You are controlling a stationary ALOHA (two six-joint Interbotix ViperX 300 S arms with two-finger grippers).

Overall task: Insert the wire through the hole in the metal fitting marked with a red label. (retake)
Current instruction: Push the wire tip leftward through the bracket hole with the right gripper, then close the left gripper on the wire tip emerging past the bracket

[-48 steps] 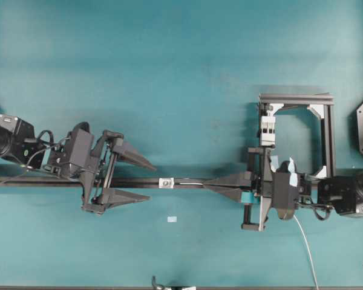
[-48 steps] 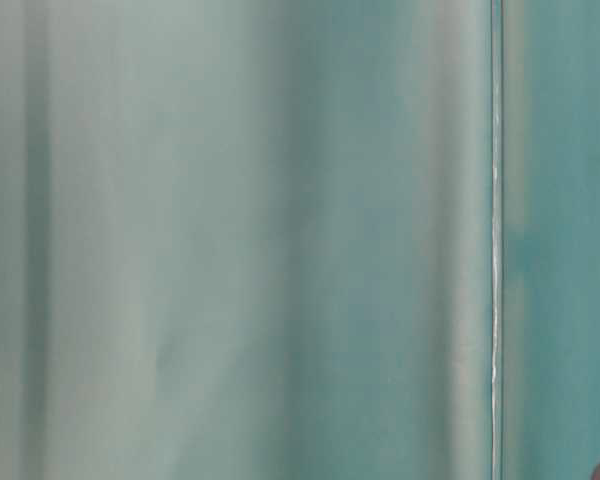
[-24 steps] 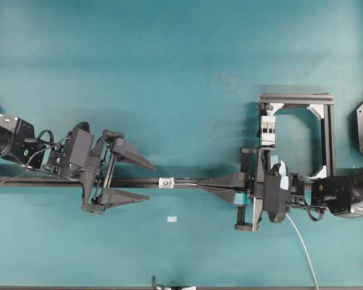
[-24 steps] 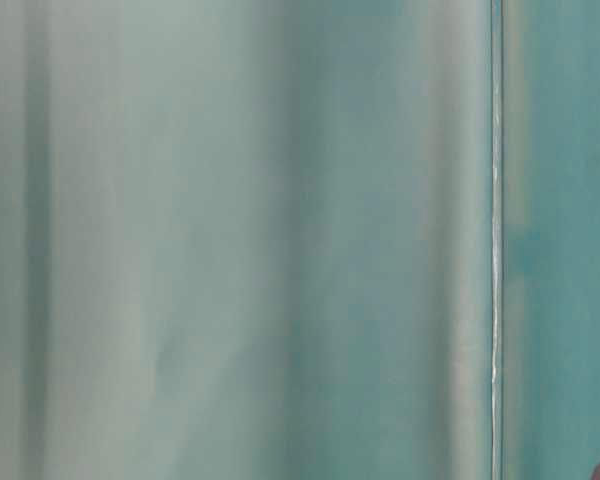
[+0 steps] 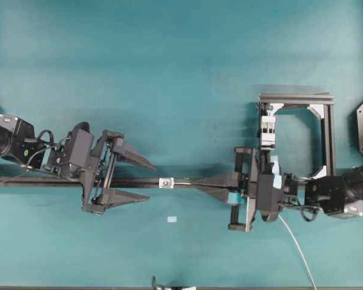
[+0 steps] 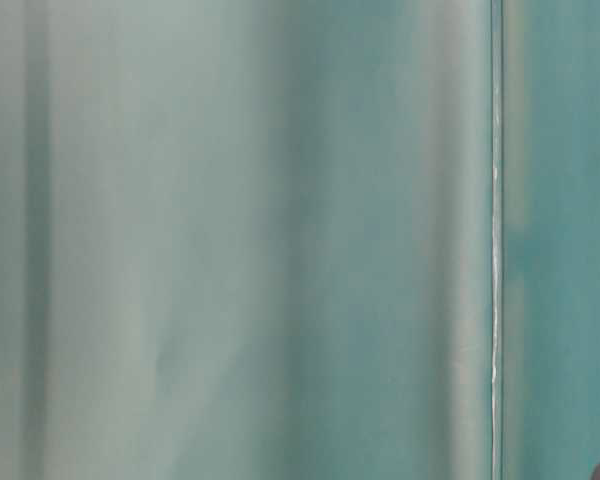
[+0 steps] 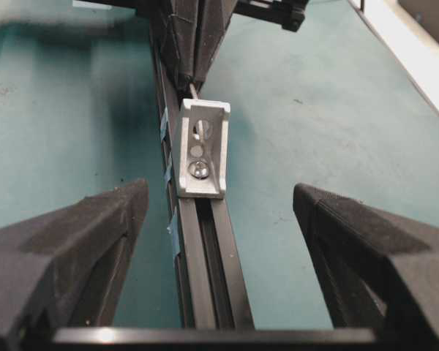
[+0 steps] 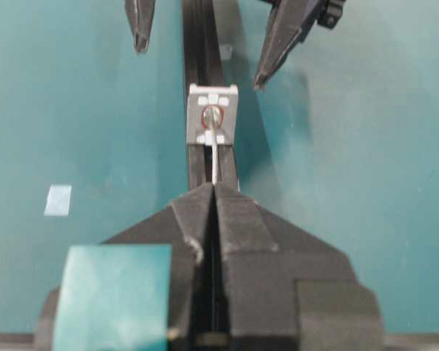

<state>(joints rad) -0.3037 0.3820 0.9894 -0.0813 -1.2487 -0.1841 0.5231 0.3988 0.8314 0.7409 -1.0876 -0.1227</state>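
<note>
The end of the wire is poking through, so my left gripper will grab it next and pull it through the fitting's hole (image 7: 201, 129).
The metal fitting (image 5: 166, 182) is a small silvery bracket screwed onto the black rail (image 5: 127, 182). A red ring marks its hole (image 8: 214, 115). My right gripper (image 5: 195, 184) is shut on the wire (image 8: 216, 157) just right of the fitting. A short pale stretch of wire runs from its tips (image 8: 214, 189) to the hole. In the left wrist view a pale bit shows inside the hole (image 7: 202, 129). The rest of the wire (image 5: 296, 244) trails toward the lower right. My left gripper (image 5: 152, 181) stands open astride the rail, left of the fitting (image 7: 203, 150), holding nothing.
A black frame (image 5: 328, 133) with a white clamp block (image 5: 267, 130) stands behind the right arm. A small pale tape patch (image 5: 172, 219) lies on the teal table in front of the rail. The table-level view shows only blurred teal surface.
My right gripper has slid left along the rail toward the fitting, pushing the wire further into the hole. The left arm has not moved.
</note>
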